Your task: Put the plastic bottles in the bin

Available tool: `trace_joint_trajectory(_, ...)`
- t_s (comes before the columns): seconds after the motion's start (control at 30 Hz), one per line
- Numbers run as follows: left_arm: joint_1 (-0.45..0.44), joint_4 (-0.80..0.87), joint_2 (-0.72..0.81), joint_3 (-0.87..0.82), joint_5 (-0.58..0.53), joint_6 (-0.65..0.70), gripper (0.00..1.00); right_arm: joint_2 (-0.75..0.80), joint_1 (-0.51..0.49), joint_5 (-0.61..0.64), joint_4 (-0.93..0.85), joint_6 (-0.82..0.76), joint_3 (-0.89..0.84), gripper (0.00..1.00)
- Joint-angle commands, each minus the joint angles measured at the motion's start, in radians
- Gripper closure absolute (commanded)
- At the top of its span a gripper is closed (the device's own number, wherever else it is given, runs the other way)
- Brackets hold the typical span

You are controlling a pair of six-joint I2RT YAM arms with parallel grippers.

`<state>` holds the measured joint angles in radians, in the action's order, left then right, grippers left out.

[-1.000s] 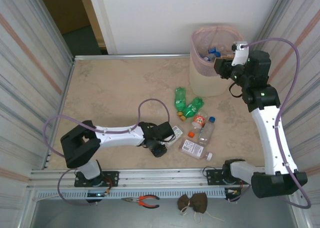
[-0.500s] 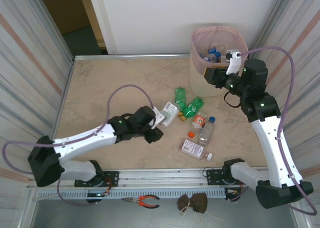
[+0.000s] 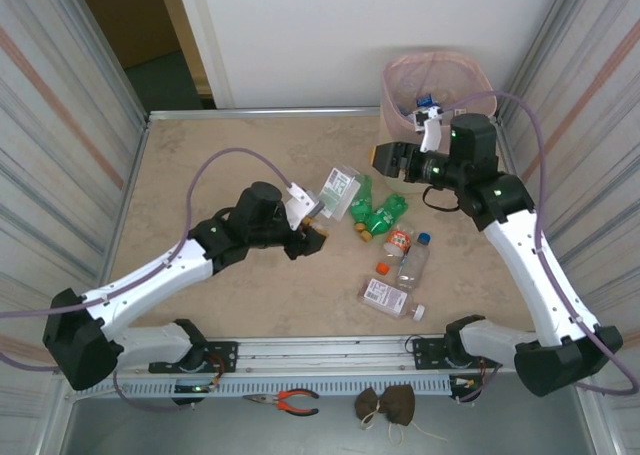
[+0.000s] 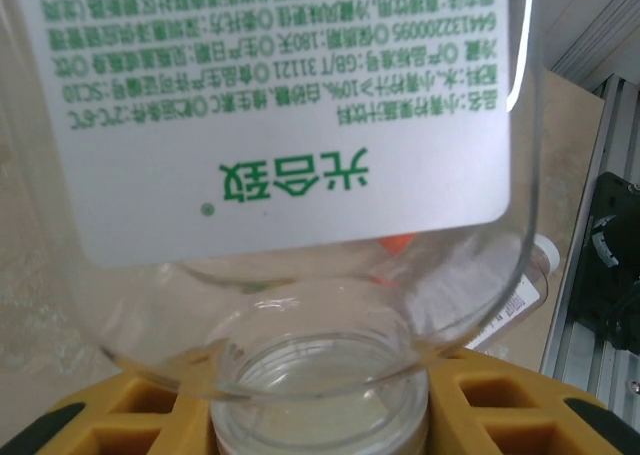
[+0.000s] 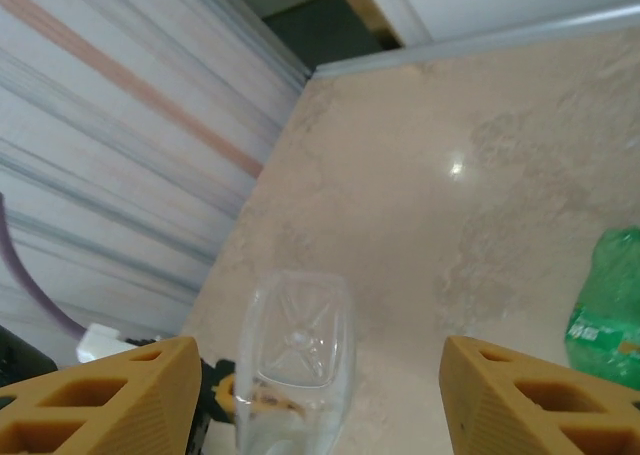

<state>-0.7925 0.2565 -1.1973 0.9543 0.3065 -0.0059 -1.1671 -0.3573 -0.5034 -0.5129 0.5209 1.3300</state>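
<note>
A gap shows between my right gripper's fingers and the flat bottle's base [image 3: 349,175] [image 5: 295,360], so it is too early to close and the gripper should lower about 2 cm and move closer to the bottle first.
My left gripper [image 3: 316,223] is shut on the neck of a flat clear bottle with a white label [image 3: 338,188], held above the table near mid-table. In the left wrist view that flat bottle [image 4: 280,115] looms over my yellow fingers [image 4: 110,415], its neck clamped in my left gripper [image 4: 320,405]. My right gripper [image 3: 385,158] stands open just right of it, in front of the cream bin [image 3: 392,80]. The right wrist view looks at the flat bottle's base [image 5: 295,360] between the wide-apart fingers of my right gripper [image 5: 320,395]. Two green bottles [image 3: 372,207] lie on the table.
An orange-capped bottle [image 3: 398,240], a blue-capped clear bottle [image 3: 413,260] and another flat labelled bottle [image 3: 385,295] lie right of centre. Bottles with blue caps [image 3: 425,102] sit inside the bin. Corrugated walls flank both sides.
My left arm has lifted the flat bottle and carried it back. My right arm has swung left from over the bin, its open gripper now facing the bottle.
</note>
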Motion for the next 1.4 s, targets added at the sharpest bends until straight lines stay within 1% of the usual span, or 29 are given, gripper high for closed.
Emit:
trace_joint_trajectory(0.0, 0.004, -0.012, -0.028, 0.071, 0.033, 0.063, 0.64, -0.012, -0.025, -0.034, -0.012, 0.038, 0.04, 0.36)
trace_joint_trajectory(0.23, 0.004, -0.054, -0.065, 0.09, 0.058, 0.061, 0.64, -0.062, -0.052, -0.028, -0.033, 0.055, 0.052, 0.33)
trace_joint_trajectory(0.5, 0.004, -0.06, -0.096, 0.115, 0.05, 0.066, 0.64, -0.067, -0.063, -0.02, -0.027, 0.07, 0.057, 0.47)
trace_joint_trajectory(0.57, 0.004, -0.065, -0.099, 0.117, 0.05, 0.069, 0.64, -0.069, -0.064, -0.015, -0.028, 0.07, 0.057, 0.47)
trace_joint_trajectory(0.67, 0.004, -0.076, -0.101, 0.121, 0.053, 0.068, 0.64, -0.074, -0.064, -0.003, -0.036, 0.067, 0.059, 0.44)
trace_joint_trajectory(0.73, 0.004, -0.081, -0.1, 0.122, 0.054, 0.068, 0.64, -0.075, -0.064, 0.003, -0.044, 0.062, 0.063, 0.45)
trace_joint_trajectory(0.9, 0.004, -0.082, -0.104, 0.128, 0.054, 0.067, 0.63, -0.061, -0.065, 0.022, -0.031, 0.059, 0.059, 0.55)
trace_joint_trajectory(0.93, 0.004, -0.084, -0.104, 0.129, 0.053, 0.064, 0.61, -0.058, -0.065, 0.027, -0.03, 0.058, 0.059, 0.56)
trace_joint_trajectory(1.0, 0.004, -0.085, -0.102, 0.127, 0.046, 0.062, 0.54, -0.055, -0.065, 0.035, -0.026, 0.056, 0.06, 0.59)
trace_joint_trajectory(1.07, 0.004, -0.091, -0.094, 0.125, 0.041, 0.058, 0.44, -0.05, -0.063, 0.046, -0.021, 0.05, 0.062, 0.61)
trace_joint_trajectory(1.13, 0.004, -0.107, -0.08, 0.112, 0.04, 0.055, 0.36, -0.045, -0.059, 0.058, -0.015, 0.045, 0.068, 0.62)
trace_joint_trajectory(1.2, 0.004, -0.125, -0.061, 0.096, 0.038, 0.051, 0.32, -0.046, -0.046, 0.063, -0.009, 0.044, 0.081, 0.62)
trace_joint_trajectory(1.37, 0.004, -0.131, -0.023, 0.064, 0.022, 0.043, 0.28, -0.062, 0.034, 0.04, 0.0, 0.041, 0.144, 0.62)
